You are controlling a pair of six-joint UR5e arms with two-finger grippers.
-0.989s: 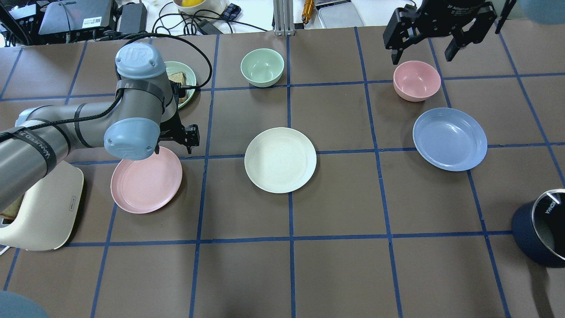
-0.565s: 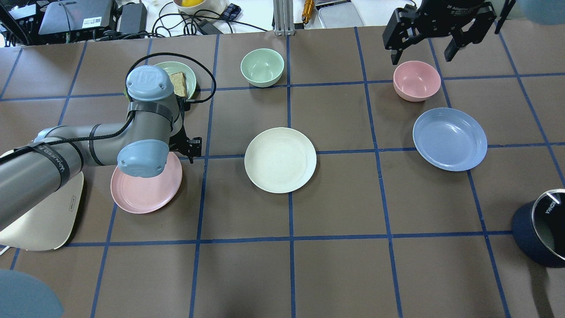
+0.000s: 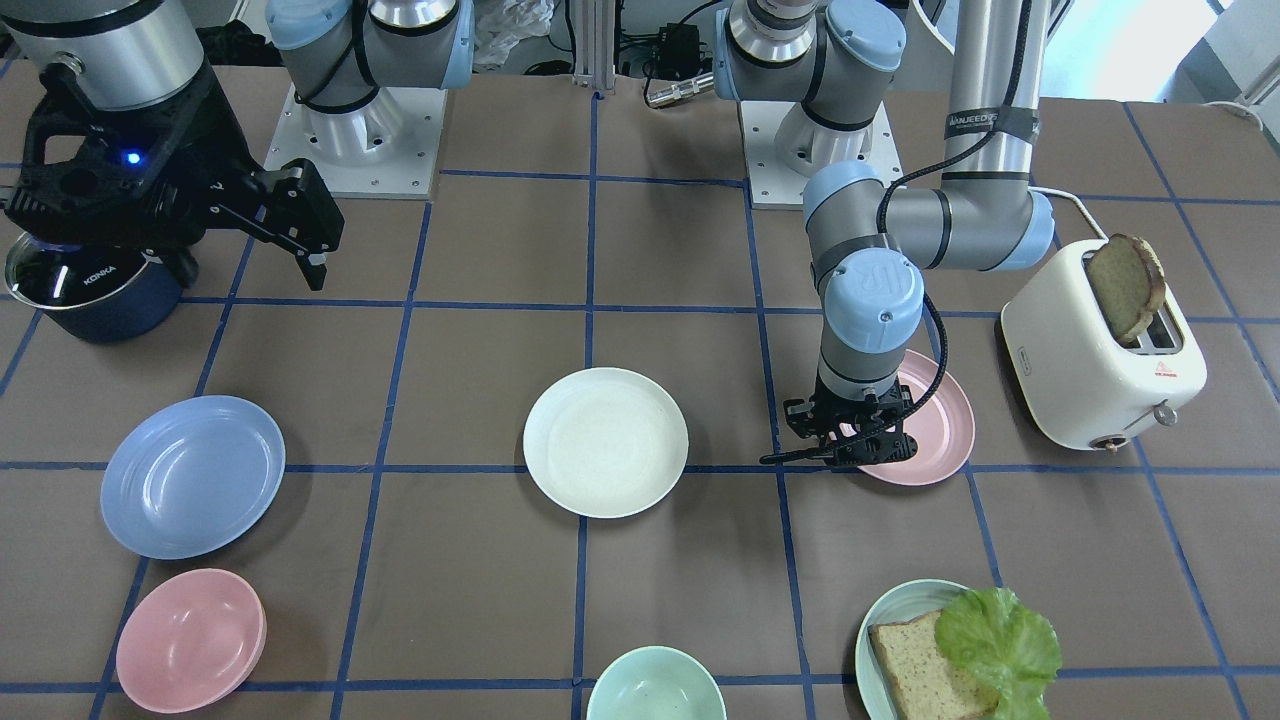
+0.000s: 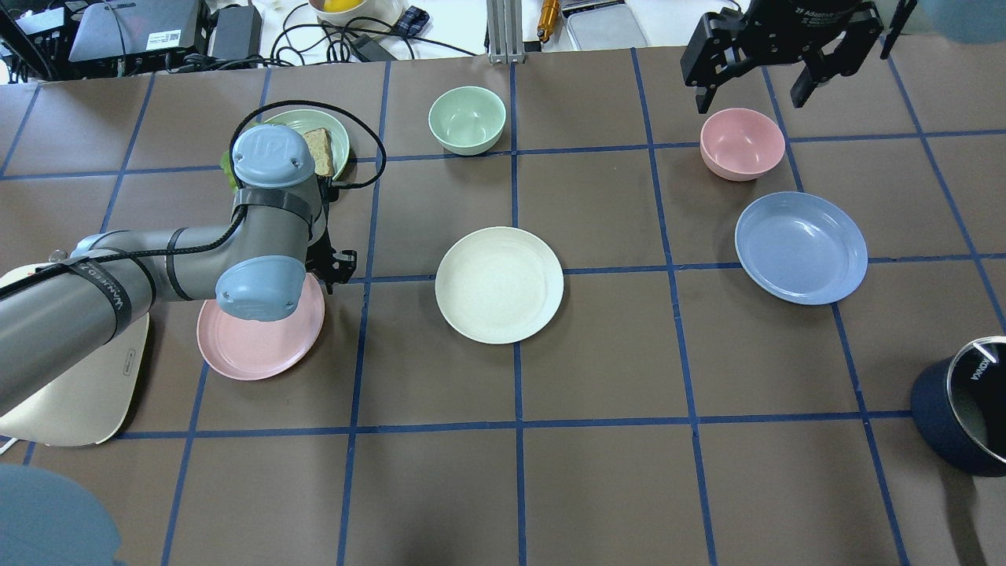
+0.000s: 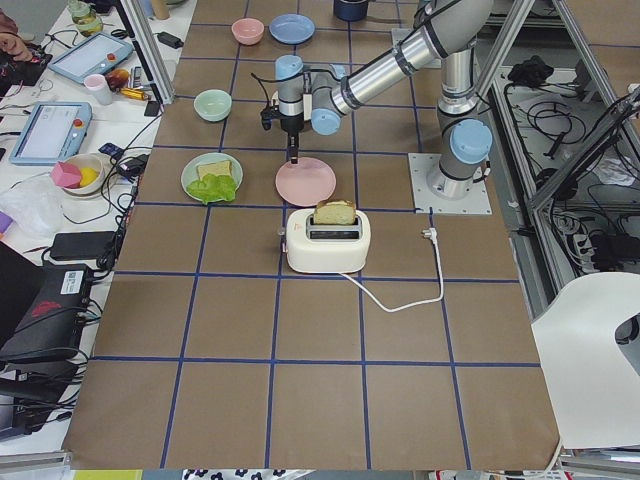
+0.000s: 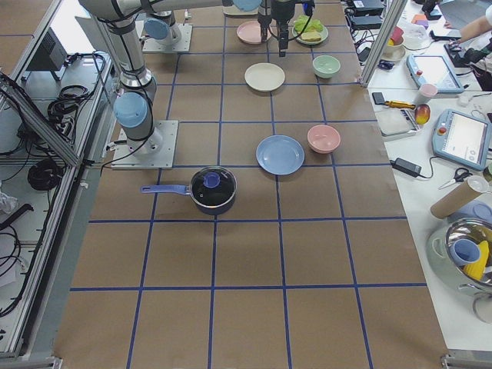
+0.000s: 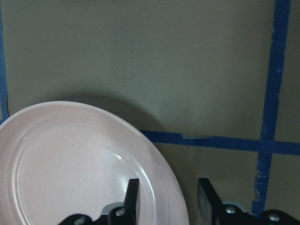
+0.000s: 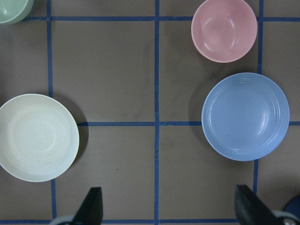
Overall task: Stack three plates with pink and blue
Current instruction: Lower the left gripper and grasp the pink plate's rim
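Observation:
My left gripper grabs the pink plate by its thin raised rim (image 7: pixel 175 187) next, since the plate is wider than my open fingers.
The pale pink plate (image 4: pixel 259 346) lies flat at the table's left, next to the toaster. My left gripper (image 7: pixel 168 201) is open and low over the plate's right rim. One finger (image 7: pixel 132 197) is over the plate (image 7: pixel 70 164) and the other is outside the rim. The cream-white plate (image 4: pixel 499 284) lies in the middle. The light blue plate (image 4: pixel 801 248) lies at the right. My right gripper (image 4: pixel 750 101) is open wide and empty, high above the far right. Its wrist view shows the blue plate (image 8: pixel 245 116) and the cream plate (image 8: pixel 37 137) below.
A pink bowl (image 4: pixel 742 143) sits just beyond the blue plate. A green bowl (image 4: pixel 467 119) stands at the far middle. A teal plate with bread and lettuce (image 3: pixel 950 650) lies behind my left wrist. A white toaster (image 3: pixel 1100 360) holds a slice, and a dark blue pot (image 4: pixel 963 417) stands near right.
My left arm has lowered its wrist over the pink plate, bringing the gripper down at the plate's right rim. The right arm and all plates have not moved.

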